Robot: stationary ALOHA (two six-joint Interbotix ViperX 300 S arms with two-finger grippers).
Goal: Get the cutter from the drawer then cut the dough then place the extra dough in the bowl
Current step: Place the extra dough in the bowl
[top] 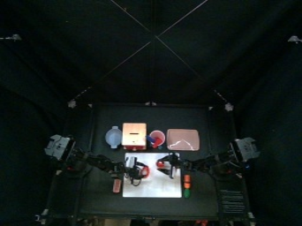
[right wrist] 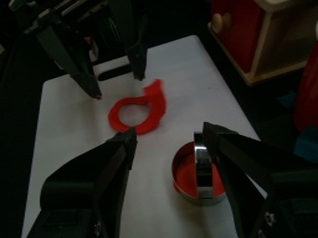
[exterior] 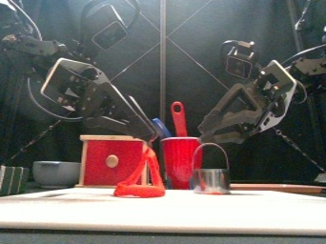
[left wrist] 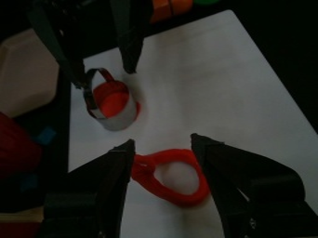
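Observation:
The left gripper grabs the soft dough ring by its raised side next, since the rest of the ring lies flat.
A ring of red dough (exterior: 140, 184) lies on the white cutting board (exterior: 254, 205), one side of it pulled up off the board. My left gripper (left wrist: 162, 147) hovers over the ring (left wrist: 174, 178), open, a jaw on each side. The round metal cutter (exterior: 211, 179) stands upright to the ring's right, its wire handle raised. In the left wrist view a red dough disc (left wrist: 112, 100) sits inside the cutter. My right gripper (right wrist: 166, 135) hangs open just above the cutter (right wrist: 199, 169), jaws straddling it. The blue-grey bowl (exterior: 56, 172) stands at the back left.
Behind the board stand the wooden box with the red drawer front (exterior: 112, 160), a red cup (exterior: 180, 160) holding a red knife (exterior: 178, 114) and a blue one, and the pink tray (top: 184, 139) at the back right. Toy foods (top: 189, 184) lie just off the board's right side.

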